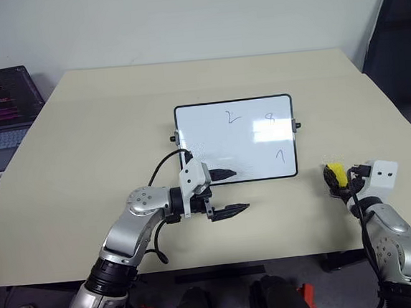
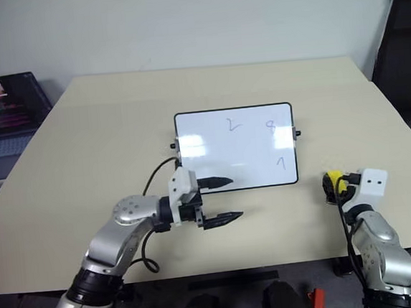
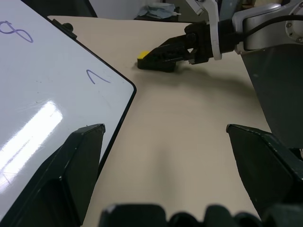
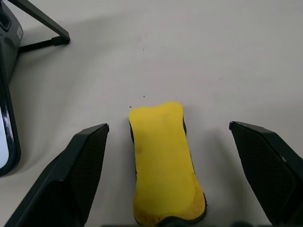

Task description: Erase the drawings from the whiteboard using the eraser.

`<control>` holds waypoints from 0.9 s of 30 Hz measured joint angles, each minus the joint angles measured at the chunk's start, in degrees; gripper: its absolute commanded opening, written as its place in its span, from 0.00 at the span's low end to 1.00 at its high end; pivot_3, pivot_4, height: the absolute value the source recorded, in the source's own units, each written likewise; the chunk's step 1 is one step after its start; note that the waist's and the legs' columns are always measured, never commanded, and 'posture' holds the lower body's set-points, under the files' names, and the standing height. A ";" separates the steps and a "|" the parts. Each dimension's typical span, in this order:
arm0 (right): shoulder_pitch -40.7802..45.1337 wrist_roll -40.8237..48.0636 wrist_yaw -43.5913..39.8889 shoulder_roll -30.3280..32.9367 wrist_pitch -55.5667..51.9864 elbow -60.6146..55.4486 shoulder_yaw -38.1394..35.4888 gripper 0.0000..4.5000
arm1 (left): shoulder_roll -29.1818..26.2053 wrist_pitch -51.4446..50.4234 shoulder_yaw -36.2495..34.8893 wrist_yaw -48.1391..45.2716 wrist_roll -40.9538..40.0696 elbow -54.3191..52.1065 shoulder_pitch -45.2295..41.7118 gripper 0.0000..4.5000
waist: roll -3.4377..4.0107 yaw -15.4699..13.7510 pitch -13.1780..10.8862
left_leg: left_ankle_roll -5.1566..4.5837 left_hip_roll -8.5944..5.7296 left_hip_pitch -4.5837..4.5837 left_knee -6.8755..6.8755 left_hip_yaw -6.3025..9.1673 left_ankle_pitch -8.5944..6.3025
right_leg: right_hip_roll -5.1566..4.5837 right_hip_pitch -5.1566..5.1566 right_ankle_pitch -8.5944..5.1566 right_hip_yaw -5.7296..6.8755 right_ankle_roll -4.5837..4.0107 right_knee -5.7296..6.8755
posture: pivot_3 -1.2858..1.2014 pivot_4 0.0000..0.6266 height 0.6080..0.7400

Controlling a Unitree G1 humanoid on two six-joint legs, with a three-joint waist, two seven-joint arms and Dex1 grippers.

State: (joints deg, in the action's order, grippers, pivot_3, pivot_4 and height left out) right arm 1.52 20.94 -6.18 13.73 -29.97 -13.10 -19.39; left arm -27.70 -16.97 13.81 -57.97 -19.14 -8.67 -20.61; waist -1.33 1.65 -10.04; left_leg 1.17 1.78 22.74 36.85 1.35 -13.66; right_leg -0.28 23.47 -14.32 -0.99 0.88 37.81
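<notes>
My right gripper should close now, because its fingers reach down on both sides of the yellow eraser. Closing now would hold it.
The whiteboard (image 1: 235,140) stands propped up at the middle of the table. Its drawings are a "2" (image 1: 232,116), an "8" (image 1: 269,120) and a "1" (image 1: 280,155). My left gripper (image 1: 229,191) is open and points right along the board's near edge, one finger over that edge and the other over bare table. The yellow eraser (image 4: 163,163) lies on the table right of the board. My right gripper (image 1: 335,177) is open around it, with a finger (image 4: 71,175) on each side and a gap to both. The left wrist view also shows the eraser (image 3: 144,56) at the right gripper (image 3: 165,52).
An open laptop (image 1: 0,107) sits off the table's far left corner. A black chair (image 1: 397,43) stands at the far right. The beige table (image 1: 81,136) has wide bare room left of the board and behind it.
</notes>
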 measured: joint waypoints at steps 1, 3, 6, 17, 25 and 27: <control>0.00 0.19 0.02 -0.03 -0.55 0.00 0.00 0.99 | 0.00 0.15 0.00 -0.04 0.18 0.00 0.03 1.00 | 0.00 0.00 0.00 | 0.00 0.00 0.00 0.00 0.00 0.00 | 0.00 0.00 0.00 0.00 0.00 0.00 | 0.52 0.24 1.00; -0.04 0.55 0.02 -0.13 -1.15 0.00 0.09 0.99 | 0.00 0.35 0.00 -0.08 0.39 0.00 0.09 1.00 | 0.00 0.00 0.00 | 0.00 0.00 0.00 0.00 0.00 0.00 | 0.00 0.00 0.00 0.00 0.00 0.00 | 0.52 0.24 1.00; -0.05 0.54 0.03 -0.13 -1.75 0.00 0.37 0.86 | 0.00 0.75 0.00 -0.13 0.60 0.00 0.37 1.00 | 0.00 0.00 0.00 | 0.00 0.00 0.00 0.00 0.00 0.00 | 0.00 0.00 0.00 0.00 0.00 0.00 | 0.52 0.24 1.00; -0.01 0.49 0.16 -0.13 -1.81 0.00 0.38 0.25 | 0.41 1.14 0.00 -0.20 1.39 0.28 0.31 1.00 | 0.00 0.00 0.00 | 0.00 0.00 0.00 0.00 0.00 0.00 | 0.00 0.00 0.00 0.00 0.01 0.00 | 0.52 0.24 1.00; 0.20 -1.02 0.83 -0.05 -1.52 -0.01 0.79 0.25 | 0.62 1.25 0.00 0.15 2.21 1.52 -0.43 1.00 | 0.00 0.00 0.00 | 0.00 0.00 0.00 0.01 0.00 0.00 | 0.00 0.00 0.00 0.01 0.01 0.01 | 0.52 0.24 1.00; 0.23 -2.10 0.75 0.03 -0.76 -0.06 1.68 0.25 | 1.12 2.11 0.01 1.55 4.00 2.71 -1.13 1.00 | 0.00 0.00 0.00 | 0.00 0.00 0.00 0.01 0.00 0.00 | 0.01 0.00 0.00 0.01 0.01 0.01 | 0.52 0.24 1.00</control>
State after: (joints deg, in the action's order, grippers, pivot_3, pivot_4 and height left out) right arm 1.75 18.84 -5.43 13.76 -30.72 -13.15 -17.71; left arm -26.58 -14.86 13.82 -56.42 -15.14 -5.97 -21.74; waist -1.33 1.65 -10.04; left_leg 1.17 1.77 22.74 36.85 1.35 -13.66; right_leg -0.27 23.47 -14.31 -0.99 0.89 37.82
